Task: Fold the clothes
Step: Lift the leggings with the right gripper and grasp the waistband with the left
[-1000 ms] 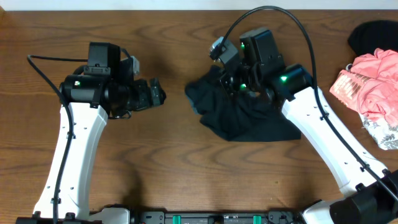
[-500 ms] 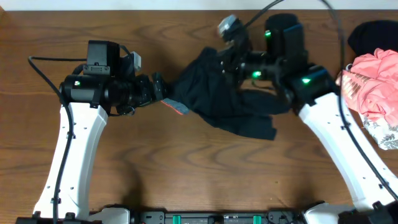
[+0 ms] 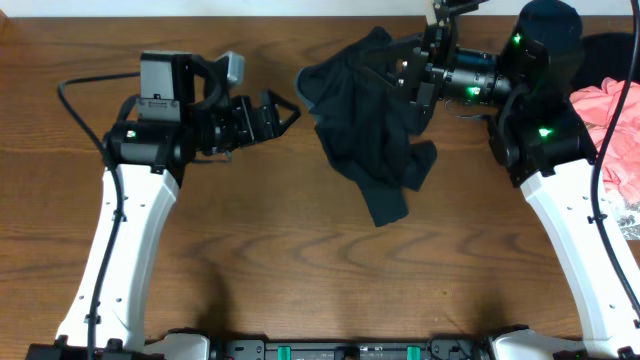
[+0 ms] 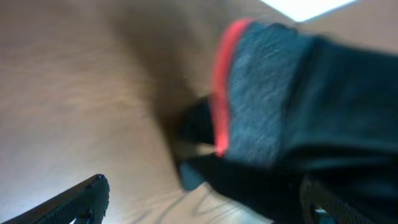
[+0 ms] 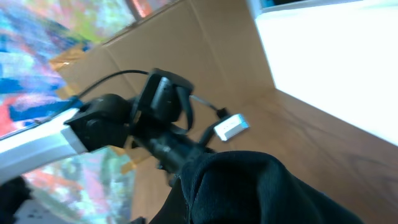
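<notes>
The left gripper grabs the black leggings (image 3: 370, 140) by the grey waistband (image 3: 308, 90) next, so the leg end stays free to straighten for folding.
The black leggings (image 3: 370, 140) hang bunched in the air over the far middle of the table, one leg end trailing down (image 3: 390, 205). My right gripper (image 3: 413, 68) is shut on their upper part, its fingertips buried in the fabric. In the right wrist view black cloth (image 5: 267, 186) fills the lower frame and hides the fingers. My left gripper (image 3: 285, 112) is open just left of the leggings, nothing between its fingers. The left wrist view shows the grey waistband with its coral-red edge (image 4: 258, 106) close ahead, above and beyond the open left gripper (image 4: 202, 208).
A pink ruffled garment (image 3: 612, 120), a white floral cloth (image 3: 627, 215) and a dark item (image 3: 612, 50) lie at the right edge. Bare wooden tabletop (image 3: 300, 260) spreads in front of the leggings.
My right gripper has lifted the leggings off the table and raised them almost straight up. The left gripper has stayed open, shifting slightly toward the hanging cloth.
</notes>
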Robot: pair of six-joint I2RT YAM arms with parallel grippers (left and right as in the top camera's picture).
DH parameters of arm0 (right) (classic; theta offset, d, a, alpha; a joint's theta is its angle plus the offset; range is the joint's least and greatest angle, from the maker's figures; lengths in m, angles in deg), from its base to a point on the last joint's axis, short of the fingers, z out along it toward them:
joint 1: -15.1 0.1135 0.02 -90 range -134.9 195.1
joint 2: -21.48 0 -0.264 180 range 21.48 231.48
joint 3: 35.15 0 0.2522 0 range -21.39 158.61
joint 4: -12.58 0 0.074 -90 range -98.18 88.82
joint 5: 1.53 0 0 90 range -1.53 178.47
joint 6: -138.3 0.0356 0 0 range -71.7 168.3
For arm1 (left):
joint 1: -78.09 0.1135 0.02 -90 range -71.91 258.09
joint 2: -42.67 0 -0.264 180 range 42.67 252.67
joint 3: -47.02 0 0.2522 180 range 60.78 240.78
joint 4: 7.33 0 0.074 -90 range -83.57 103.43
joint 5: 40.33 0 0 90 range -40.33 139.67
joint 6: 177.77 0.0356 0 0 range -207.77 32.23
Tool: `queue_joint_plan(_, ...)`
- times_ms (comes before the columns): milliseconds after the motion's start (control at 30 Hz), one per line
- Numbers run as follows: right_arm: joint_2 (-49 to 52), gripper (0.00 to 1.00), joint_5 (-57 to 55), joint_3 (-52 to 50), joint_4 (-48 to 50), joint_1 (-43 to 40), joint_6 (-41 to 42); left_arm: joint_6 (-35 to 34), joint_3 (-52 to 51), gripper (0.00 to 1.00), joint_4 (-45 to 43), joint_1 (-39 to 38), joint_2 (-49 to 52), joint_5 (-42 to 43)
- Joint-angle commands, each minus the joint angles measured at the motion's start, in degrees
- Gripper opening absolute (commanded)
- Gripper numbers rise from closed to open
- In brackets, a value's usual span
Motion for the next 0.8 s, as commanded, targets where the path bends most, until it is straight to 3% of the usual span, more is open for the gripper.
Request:
queue_joint_plan(0, -0.81, 0.01, 3.43, 0.61, 1.20, -0.37, 4.59, 0.13, -0.76, 0.98, -3.39, -1.51, 0.66, 6.01)
queue_joint_plan(233, -0.81, 0.01, 5.66, 0.61, 4.74, -0.92, 7.26, 0.33, -0.76, 0.98, -8.72, -1.84, 0.66, 9.20)
queue_joint_plan(467, -0.81, 0.01, 8.79, 0.61, 13.33, -4.09, 15.04, 0.31, -0.76, 0.98, -8.74, -1.86, 0.72, 11.41)
queue_joint_plan(767, -0.81, 0.01, 9.46, 0.61, 15.58, -5.16, 18.10, -0.37, -0.79, 0.98, -9.92, -1.88, 0.72, 14.71)
